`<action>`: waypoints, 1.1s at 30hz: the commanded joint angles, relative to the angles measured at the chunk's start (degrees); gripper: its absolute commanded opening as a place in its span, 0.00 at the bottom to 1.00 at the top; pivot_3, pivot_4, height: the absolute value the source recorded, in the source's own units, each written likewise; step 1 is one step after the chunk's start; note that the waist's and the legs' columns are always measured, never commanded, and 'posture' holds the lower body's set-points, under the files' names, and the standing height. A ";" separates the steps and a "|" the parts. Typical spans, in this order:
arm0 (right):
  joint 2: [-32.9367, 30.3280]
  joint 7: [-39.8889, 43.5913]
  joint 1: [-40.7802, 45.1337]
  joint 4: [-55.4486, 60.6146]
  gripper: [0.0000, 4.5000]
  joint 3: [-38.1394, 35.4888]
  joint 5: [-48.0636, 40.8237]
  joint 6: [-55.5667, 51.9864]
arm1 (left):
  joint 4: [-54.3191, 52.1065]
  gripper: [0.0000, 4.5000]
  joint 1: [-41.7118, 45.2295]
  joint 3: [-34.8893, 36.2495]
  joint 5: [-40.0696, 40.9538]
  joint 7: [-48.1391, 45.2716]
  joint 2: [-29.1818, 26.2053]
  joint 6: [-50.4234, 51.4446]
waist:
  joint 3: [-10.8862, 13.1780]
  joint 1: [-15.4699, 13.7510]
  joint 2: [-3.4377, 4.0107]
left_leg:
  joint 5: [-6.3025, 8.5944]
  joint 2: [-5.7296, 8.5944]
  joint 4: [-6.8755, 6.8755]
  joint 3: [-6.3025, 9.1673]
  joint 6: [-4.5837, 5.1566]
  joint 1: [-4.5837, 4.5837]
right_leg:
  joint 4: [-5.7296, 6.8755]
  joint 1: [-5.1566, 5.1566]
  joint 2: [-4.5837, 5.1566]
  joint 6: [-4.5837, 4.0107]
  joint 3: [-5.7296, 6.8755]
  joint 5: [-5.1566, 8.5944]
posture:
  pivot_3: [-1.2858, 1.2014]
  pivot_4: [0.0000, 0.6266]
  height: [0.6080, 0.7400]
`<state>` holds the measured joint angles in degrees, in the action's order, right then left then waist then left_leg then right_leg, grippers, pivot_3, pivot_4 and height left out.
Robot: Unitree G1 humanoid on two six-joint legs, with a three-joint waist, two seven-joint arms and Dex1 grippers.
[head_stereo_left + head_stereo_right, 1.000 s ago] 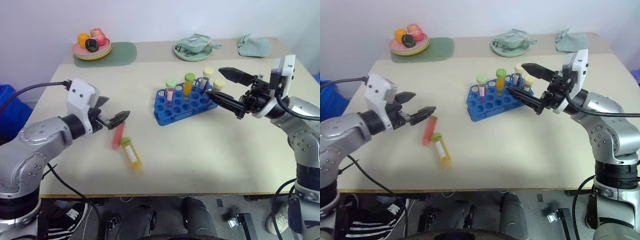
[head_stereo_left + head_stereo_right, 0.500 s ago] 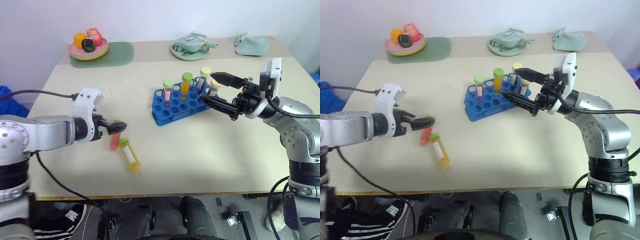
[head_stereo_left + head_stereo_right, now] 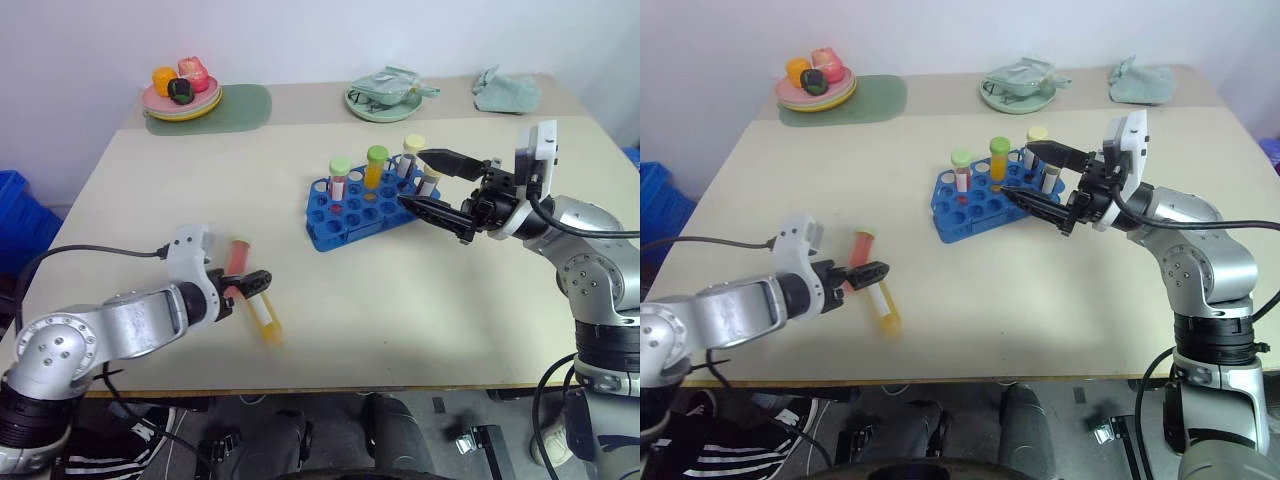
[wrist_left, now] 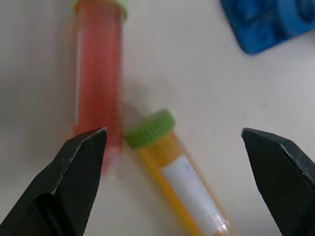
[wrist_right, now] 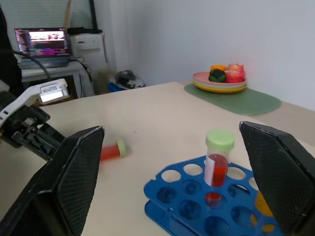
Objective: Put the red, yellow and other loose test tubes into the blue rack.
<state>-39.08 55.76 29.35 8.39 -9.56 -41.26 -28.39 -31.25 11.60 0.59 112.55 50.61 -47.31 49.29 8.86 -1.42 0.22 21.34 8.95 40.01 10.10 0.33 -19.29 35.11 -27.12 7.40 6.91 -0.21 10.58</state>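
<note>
Bare tabletop shows between my left gripper's fingers and the yellow tube [image 3: 264, 314], so it is too early to close. My left gripper lowers first, then closes on the tube.
Two loose test tubes lie near the table's front left. The red test tube [image 3: 237, 262] and the yellow test tube [image 3: 264, 314] both have green caps. My left gripper [image 3: 247, 285] hangs open just above them. In the left wrist view its fingers [image 4: 74, 187] straddle the red tube's [image 4: 98, 78] lower end and the yellow tube's [image 4: 183, 178] cap. The blue rack [image 3: 352, 222] stands mid-table with several capped tubes upright in it. My right gripper [image 3: 412, 178] is open and level at the rack's right end, holding nothing.
A plate of toy fruit [image 3: 181, 92] on a green mat sits at the back left. A plate with a cloth [image 3: 385, 95] and another cloth [image 3: 508, 90] lie along the back edge. A blue bin [image 3: 15, 215] stands beyond the table's left edge.
My left gripper has sunk toward the table and rolled, now close over the two lying tubes. The right gripper has kept its place by the rack. The tubes have not moved.
</note>
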 commanded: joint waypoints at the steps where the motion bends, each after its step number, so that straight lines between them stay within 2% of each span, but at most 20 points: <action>1: 0.23 0.31 1.14 1.08 1.00 -0.66 -0.40 0.23 | -3.91 1.00 -0.29 -1.09 0.45 5.51 2.13 -5.07 | 0.00 -0.67 0.00 | 0.00 0.00 0.00 -0.06 0.00 0.02 | -0.01 0.00 -0.01 0.00 -0.08 0.00 | 0.52 0.24 1.00; 6: 0.37 0.30 0.91 1.12 1.00 -0.41 -0.21 0.34 | -5.73 1.00 0.14 -3.32 0.45 10.03 4.78 -8.10 | 0.00 -0.99 -0.01 | 0.00 -0.01 0.00 -0.23 0.01 0.06 | 0.00 -0.02 -0.08 0.00 -0.31 -0.01 | 0.52 0.24 1.00; 17: -0.03 0.77 0.75 0.66 1.00 -0.37 0.67 0.47 | -7.93 1.00 -2.08 -6.92 0.45 13.70 5.69 -11.30 | 0.00 -0.98 -0.01 | 0.01 -0.24 -0.04 -0.47 -0.01 0.14 | -0.04 -0.03 -0.34 -0.07 -0.58 -0.06 | 0.52 0.24 1.00; 21: 0.06 0.72 0.80 0.51 1.00 -0.34 0.79 0.40 | -6.29 1.00 -1.98 -7.25 0.45 14.07 5.56 -9.93 | 0.00 -0.95 -0.01 | 0.01 -0.27 -0.04 -0.52 -0.01 0.15 | -0.06 -0.04 -0.39 -0.07 -0.62 -0.07 | 0.52 0.24 1.00; 29: 0.28 0.60 0.21 1.03 1.00 -0.17 0.84 0.14 | -2.88 1.00 0.50 -7.67 0.45 18.00 11.61 -7.77 | 0.00 -0.97 -0.01 | 0.02 -0.31 -0.04 -0.55 -0.02 0.16 | -0.08 -0.04 -0.45 -0.08 -0.65 -0.10 | 0.52 0.24 1.00; 33: 0.25 0.56 -0.03 1.17 1.00 -0.26 0.85 -0.01 | 0.61 1.00 2.61 -6.02 0.45 17.51 11.71 -3.61 | 0.00 -0.95 -0.01 | 0.02 -0.32 -0.04 -0.56 -0.03 0.18 | -0.09 -0.04 -0.47 -0.07 -0.66 -0.11 | 0.52 0.24 1.00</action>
<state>-38.97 56.29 29.16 8.25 -9.25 -40.10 -28.44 -30.94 13.40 -7.46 112.98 68.14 -35.31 44.14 8.85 -2.37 0.21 21.36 8.60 39.96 9.54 0.30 -19.11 35.02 -27.17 6.90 6.83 -0.87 10.47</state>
